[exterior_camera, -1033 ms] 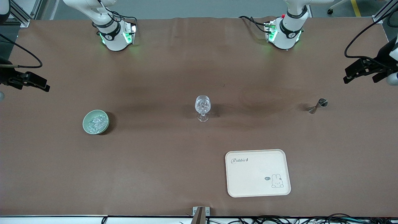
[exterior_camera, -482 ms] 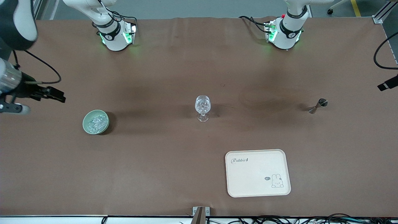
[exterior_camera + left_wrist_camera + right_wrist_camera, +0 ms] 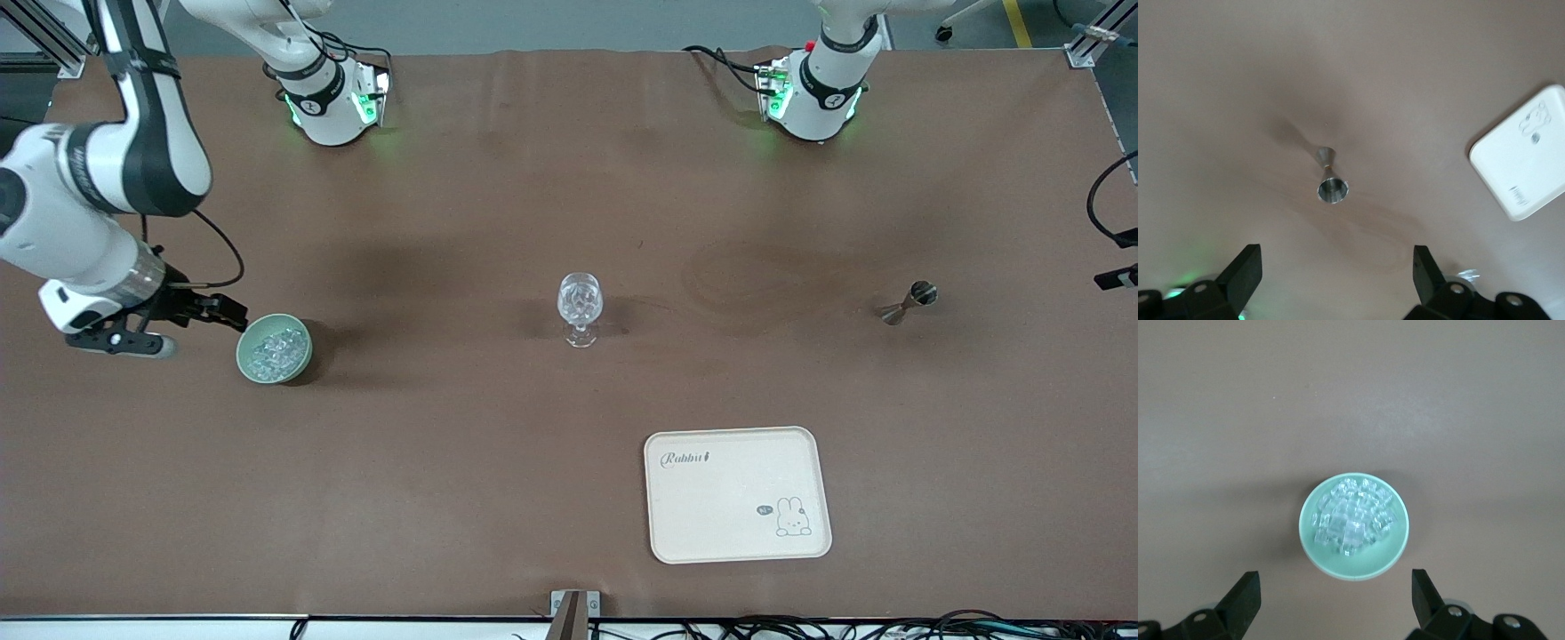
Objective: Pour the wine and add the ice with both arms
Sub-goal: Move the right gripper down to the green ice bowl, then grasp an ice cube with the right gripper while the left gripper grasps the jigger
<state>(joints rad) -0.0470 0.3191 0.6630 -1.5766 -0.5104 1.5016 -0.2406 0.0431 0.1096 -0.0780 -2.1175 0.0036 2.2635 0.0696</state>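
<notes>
I need to add ice to the stemmed glass (image 3: 580, 307), so my right gripper should next grab one clear ice chunk by its flat sides.
The pale green bowl (image 3: 243, 357) holds several clear ice chunks (image 3: 277, 345) toward the right arm's end of the table. My right gripper (image 3: 235, 316) is open and empty, just beside and above the bowl's rim. In the right wrist view the bowl (image 3: 1355, 570) and ice (image 3: 1351, 517) lie just ahead of the open right gripper (image 3: 1333, 587). The silver jigger (image 3: 907, 302) stands toward the left arm's end. My left gripper (image 3: 1336, 263) is open and empty, high over the table near the jigger (image 3: 1330, 181). The faceted stemmed glass (image 3: 580, 307) stands mid-table.
A cream tray (image 3: 738, 493) with a rabbit print lies nearer to the front camera than the glass; its corner shows in the left wrist view (image 3: 1525, 153). Only a black bit of the left arm (image 3: 1118, 278) shows at the front view's edge. Brown cloth covers the table.
The right arm has swung in from the table's end and brought its gripper beside the bowl. The left gripper has drifted outward, almost off the front view's edge. Objects have not moved.
</notes>
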